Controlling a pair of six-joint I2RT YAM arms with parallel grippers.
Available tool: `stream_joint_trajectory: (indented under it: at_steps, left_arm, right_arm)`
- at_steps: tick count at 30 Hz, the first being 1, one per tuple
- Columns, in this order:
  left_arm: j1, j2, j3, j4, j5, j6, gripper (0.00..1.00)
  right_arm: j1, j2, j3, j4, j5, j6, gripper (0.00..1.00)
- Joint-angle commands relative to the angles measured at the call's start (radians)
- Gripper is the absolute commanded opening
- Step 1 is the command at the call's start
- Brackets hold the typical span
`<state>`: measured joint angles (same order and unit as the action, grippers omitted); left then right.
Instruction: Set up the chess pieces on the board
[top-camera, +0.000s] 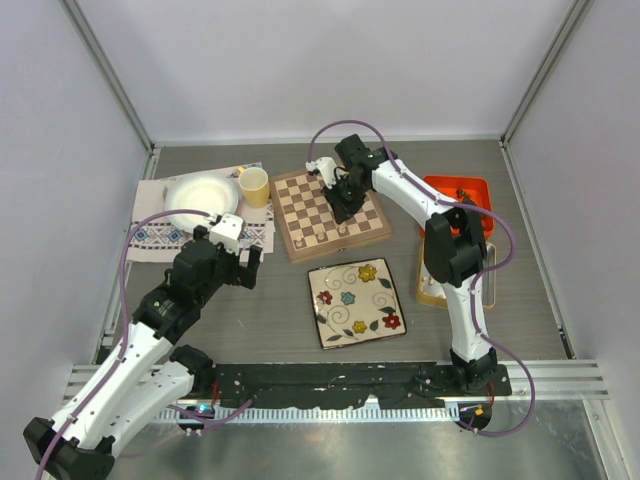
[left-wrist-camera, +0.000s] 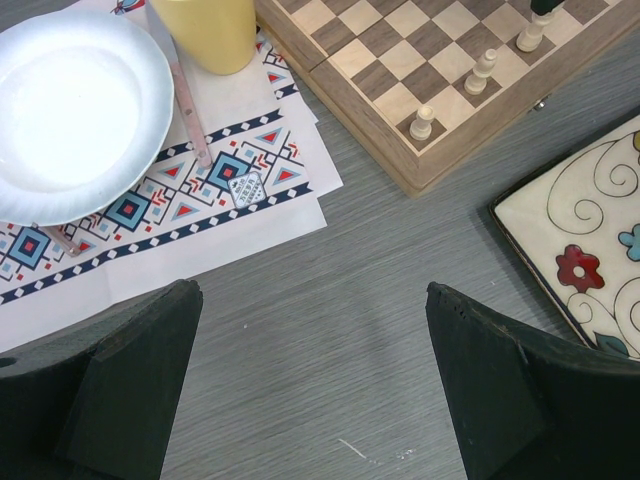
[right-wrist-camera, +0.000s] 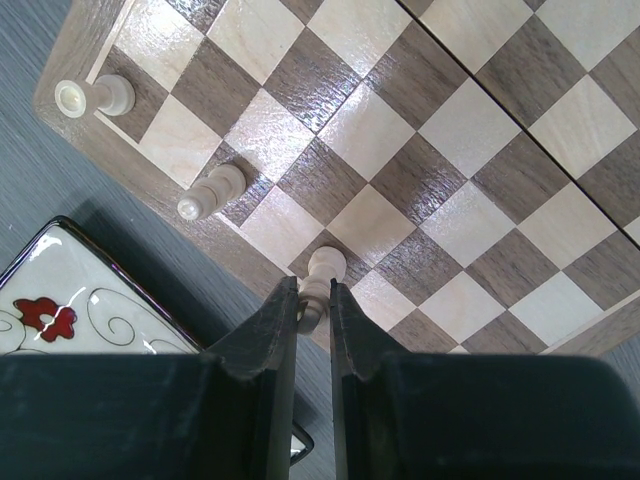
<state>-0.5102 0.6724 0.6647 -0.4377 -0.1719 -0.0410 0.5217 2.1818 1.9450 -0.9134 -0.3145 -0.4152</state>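
The pale cream chess piece (right-wrist-camera: 326, 265) has its base over flat board and would stand on its dark square, so the robot's right gripper should open now.
The board (top-camera: 330, 212) lies at the back centre of the table. My right gripper (right-wrist-camera: 315, 290) is shut on a pale cream chess piece (right-wrist-camera: 326, 265) held over a dark square in the board's (right-wrist-camera: 450, 150) near edge row. Two more pale pieces (right-wrist-camera: 210, 192) (right-wrist-camera: 95, 96) stand along that same edge row. From above, the right gripper (top-camera: 343, 210) hangs over the board. My left gripper (left-wrist-camera: 312, 292) is open above bare table, short of the board's corner (left-wrist-camera: 400, 60), with nothing between its fingers. Three pale pieces (left-wrist-camera: 423, 122) show in the left wrist view.
A square floral plate (top-camera: 356, 302) lies in front of the board. At the left, a white plate (top-camera: 200, 200) and a yellow cup (top-camera: 254, 186) sit on a patterned placemat (top-camera: 150, 235). An orange tray (top-camera: 460, 190) is at the right.
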Motion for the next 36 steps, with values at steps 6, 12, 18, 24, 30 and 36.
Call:
stream_joint_trajectory:
  at_steps: [6,12,18,24,30,36]
  left_arm:
    - [0.004,-0.004,-0.001,0.050,0.009,0.012,1.00]
    - [0.004,-0.004,-0.002,0.048,0.011,0.012,1.00]
    - [0.004,-0.004,-0.002,0.050,0.011,0.012,1.00]
    - [0.004,-0.004,-0.002,0.051,0.011,0.013,0.99]
    - [0.004,-0.005,-0.002,0.048,0.009,0.012,1.00]
    - [0.004,-0.005,-0.002,0.048,0.009,0.010,1.00]
  right_arm:
    - [0.008,0.001,0.042,-0.012,0.002,0.003,0.14]
    - [0.008,0.001,0.040,-0.016,0.003,0.000,0.19]
    - [0.008,0.001,0.040,-0.016,0.003,0.000,0.29]
    - [0.006,-0.004,0.058,-0.016,0.009,-0.002,0.46]
    - [0.009,-0.008,0.071,-0.018,0.005,0.001,0.49]
    - [0.008,-0.011,0.084,-0.019,0.005,0.009,0.49]
